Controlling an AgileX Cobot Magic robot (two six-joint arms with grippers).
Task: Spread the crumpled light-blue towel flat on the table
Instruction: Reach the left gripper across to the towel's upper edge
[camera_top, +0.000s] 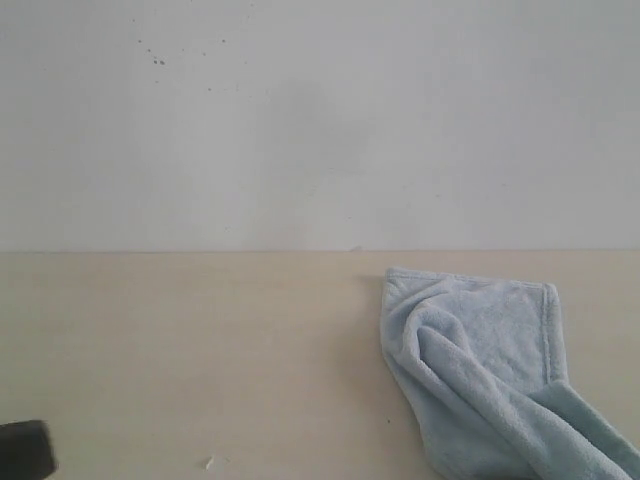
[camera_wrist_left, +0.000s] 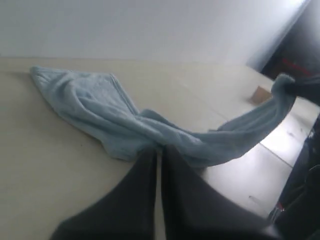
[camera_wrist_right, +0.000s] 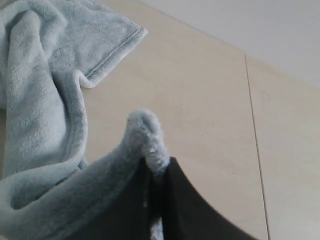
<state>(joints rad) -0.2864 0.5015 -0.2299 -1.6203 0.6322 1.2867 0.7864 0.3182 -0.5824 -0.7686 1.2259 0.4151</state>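
I will next grab the towel with my left gripper by the folded cloth near its middle, to draw the twisted folds of the light-blue towel (camera_top: 470, 360) flat.
The light-blue towel (camera_top: 470, 360) lies bunched on the right of the beige table (camera_top: 200, 350); one hemmed corner is flat near the wall, and the rest is twisted into a rope running off the lower right. My right gripper (camera_wrist_right: 159, 162) is shut on one end of the towel (camera_wrist_right: 50, 125), a fluffy tuft poking out above its fingers. In the left wrist view that end (camera_wrist_left: 282, 87) hangs lifted off the table. My left gripper (camera_wrist_left: 159, 151) is shut with only a thin slit between its fingers and holds nothing. It shows in the exterior view as a dark shape (camera_top: 25, 450), far left of the towel.
A white wall (camera_top: 300, 120) meets the table's far edge. A seam (camera_wrist_right: 252, 140) runs across the tabletop. A small brown object (camera_wrist_left: 260, 94) and dark equipment (camera_wrist_left: 300, 45) stand beyond the table's right side. A white speck (camera_top: 209, 462) lies near the front edge.
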